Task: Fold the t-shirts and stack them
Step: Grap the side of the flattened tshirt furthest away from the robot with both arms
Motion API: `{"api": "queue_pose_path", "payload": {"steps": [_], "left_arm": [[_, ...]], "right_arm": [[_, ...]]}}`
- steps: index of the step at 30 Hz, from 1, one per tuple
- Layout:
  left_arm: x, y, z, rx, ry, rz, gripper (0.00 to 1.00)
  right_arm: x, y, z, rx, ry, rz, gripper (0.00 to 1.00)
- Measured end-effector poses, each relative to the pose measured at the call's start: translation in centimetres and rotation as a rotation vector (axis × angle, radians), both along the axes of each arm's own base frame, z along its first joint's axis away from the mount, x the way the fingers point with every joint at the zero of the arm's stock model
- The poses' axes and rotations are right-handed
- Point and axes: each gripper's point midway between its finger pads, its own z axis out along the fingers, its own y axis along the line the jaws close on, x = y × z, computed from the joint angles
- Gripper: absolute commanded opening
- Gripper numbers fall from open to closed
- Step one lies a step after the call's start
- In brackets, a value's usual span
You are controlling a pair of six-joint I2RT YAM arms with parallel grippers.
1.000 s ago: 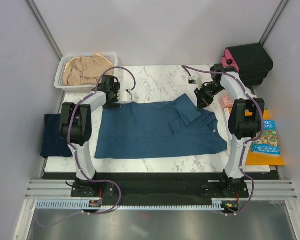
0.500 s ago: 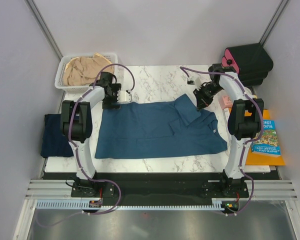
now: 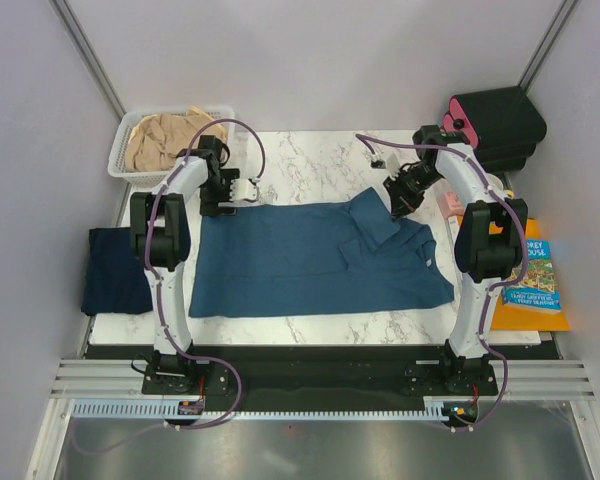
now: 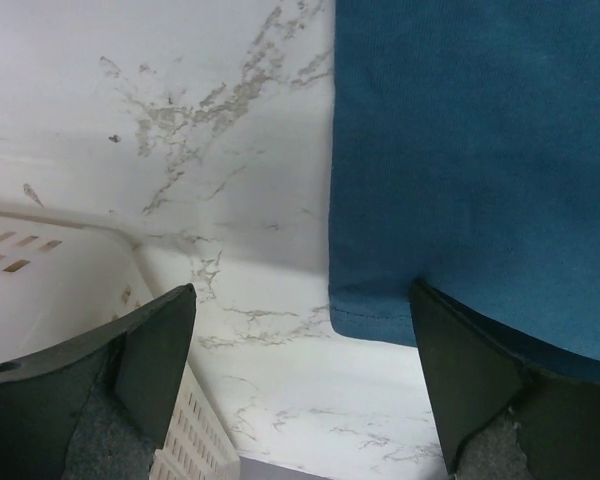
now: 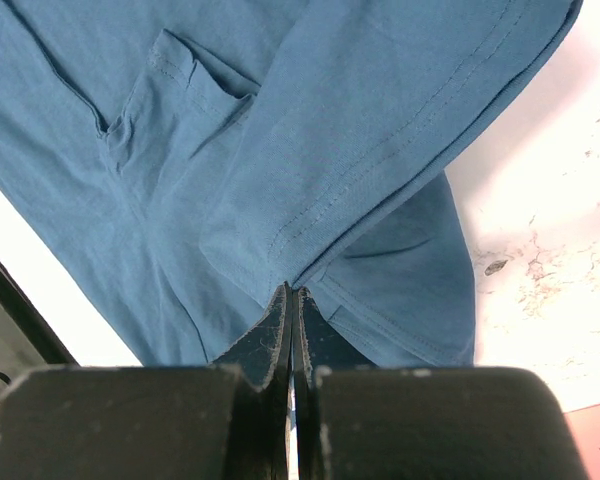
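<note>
My left gripper should close on the corner of the t-shirt now. One finger presses into the t-shirt and the other is past the t-shirt's edge, so it would hold the corner.
The teal-blue t-shirt (image 3: 310,262) lies spread on the marble table, its right sleeve folded inward. My right gripper (image 3: 400,203) is shut on a fold of that sleeve; in the right wrist view the fabric (image 5: 310,150) is pinched at the closed tips of the right gripper (image 5: 293,292). My left gripper (image 3: 234,190) is open and empty over the shirt's far-left corner (image 4: 365,318), one finger over bare table, the other over the cloth. The navy t-shirt (image 3: 115,270) lies folded at the table's left edge. The beige t-shirt (image 3: 165,135) is bunched in the basket.
The white slotted basket (image 3: 119,150) stands at the back left, and its corner (image 4: 50,290) is close beside my left gripper. A black case (image 3: 495,125), a small pink object (image 3: 448,203) and an orange book (image 3: 535,285) are at the right.
My left arm has swung a little toward the far left, near the basket, and its gripper stays open. My right gripper has stayed almost in place with the sleeve fold.
</note>
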Motion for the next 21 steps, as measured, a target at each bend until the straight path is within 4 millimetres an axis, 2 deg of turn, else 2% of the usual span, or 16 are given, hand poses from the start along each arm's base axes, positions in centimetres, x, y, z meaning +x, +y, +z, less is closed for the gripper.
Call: {"api": "queue_pose_path", "payload": {"steps": [3, 6, 8, 9, 11, 21], "left_arm": [[0.0, -0.1, -0.2, 0.001, 0.027, -0.019, 0.71], [0.5, 0.1, -0.4, 0.003, 0.024, -0.026, 0.59], [0.7, 0.3, -0.4, 0.004, 0.019, -0.022, 0.46], [0.8, 0.4, -0.5, 0.002, 0.016, -0.02, 0.43], [0.9, 0.6, -0.6, 0.002, 0.018, -0.016, 0.02], [0.9, 0.9, -0.9, 0.002, 0.013, -0.015, 0.02]], "right_arm": [[0.0, 0.1, 0.0, -0.004, 0.0, 0.003, 0.0], [-0.1, 0.1, 0.0, -0.012, 0.0, 0.002, 0.0], [0.0, 0.0, 0.0, -0.016, -0.002, 0.002, 0.0], [0.0, 0.0, 0.0, -0.018, -0.003, 0.002, 0.0], [0.0, 0.0, 0.1, -0.023, -0.007, 0.004, 0.0], [-0.1, -0.1, 0.8, -0.027, -0.026, 0.004, 0.0]]}}
